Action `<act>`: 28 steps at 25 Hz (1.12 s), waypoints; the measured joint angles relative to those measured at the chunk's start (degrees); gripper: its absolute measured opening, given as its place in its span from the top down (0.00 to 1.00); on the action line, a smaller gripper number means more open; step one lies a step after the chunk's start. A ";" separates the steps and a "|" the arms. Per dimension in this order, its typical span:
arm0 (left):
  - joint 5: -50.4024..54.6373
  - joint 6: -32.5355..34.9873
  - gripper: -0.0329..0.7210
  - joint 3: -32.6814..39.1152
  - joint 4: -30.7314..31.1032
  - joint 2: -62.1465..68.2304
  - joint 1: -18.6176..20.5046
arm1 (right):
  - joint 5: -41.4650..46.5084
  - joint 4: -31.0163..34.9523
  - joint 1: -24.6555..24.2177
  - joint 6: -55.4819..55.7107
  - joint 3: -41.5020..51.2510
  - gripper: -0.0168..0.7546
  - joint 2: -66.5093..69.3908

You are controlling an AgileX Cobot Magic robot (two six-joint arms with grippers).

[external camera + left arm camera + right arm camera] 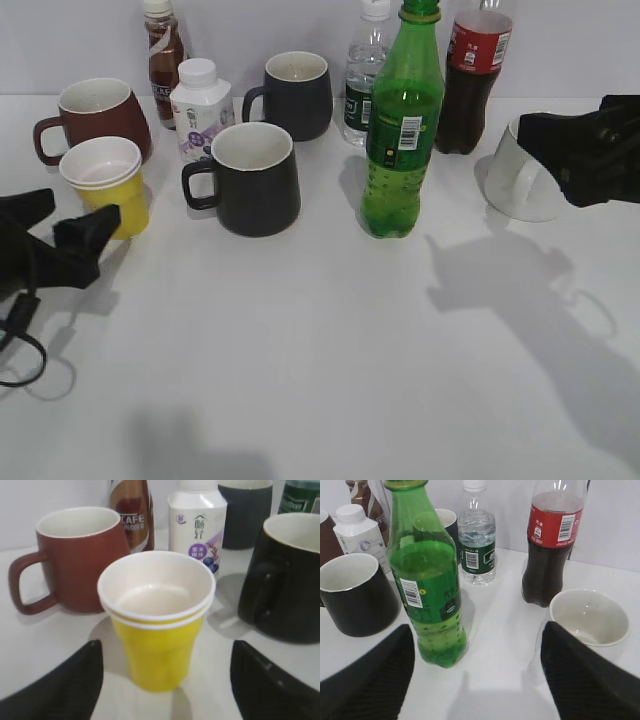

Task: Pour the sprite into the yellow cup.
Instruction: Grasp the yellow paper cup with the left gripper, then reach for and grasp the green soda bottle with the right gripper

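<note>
My left gripper grabs the cup around the narrower yellow body (122, 204) next, since the cup flares out to a wide white rim (101, 162).
The sprite (402, 125) is a tall green bottle with a barcode label, standing upright mid-table; it also shows in the right wrist view (426, 580). The yellow cup (106, 184) stands upright at the left, empty; it is centred in the left wrist view (157, 617). My left gripper (62, 222) is open just in front of the cup, its fingers (165, 667) either side and short of it. My right gripper (560, 150) is open at the right, off the table; in its wrist view the fingers (477, 660) frame the bottle's base and a white mug.
A brown-red mug (95, 118), two dark mugs (252, 176) (295, 93), a white yoghurt bottle (200, 108), a coffee bottle (163, 55), a water bottle (365, 75), a cola bottle (475, 75) and a white mug (520, 170) stand around.
</note>
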 joint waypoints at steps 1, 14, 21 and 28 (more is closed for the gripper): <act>-3.05 0.07 0.13 0.00 0.00 2.42 0.00 | 0.00 0.00 0.00 0.00 0.00 0.22 0.00; -9.87 0.21 0.11 -12.70 -1.81 20.49 0.00 | -1.17 -0.05 0.00 0.56 0.00 0.22 2.93; -9.88 0.23 0.17 -19.06 -1.96 25.27 0.00 | -4.17 -0.05 0.00 0.67 0.00 0.22 5.55; -10.20 0.40 0.40 -19.23 -2.17 25.39 0.00 | -4.47 -4.29 0.00 4.29 -1.04 0.22 9.73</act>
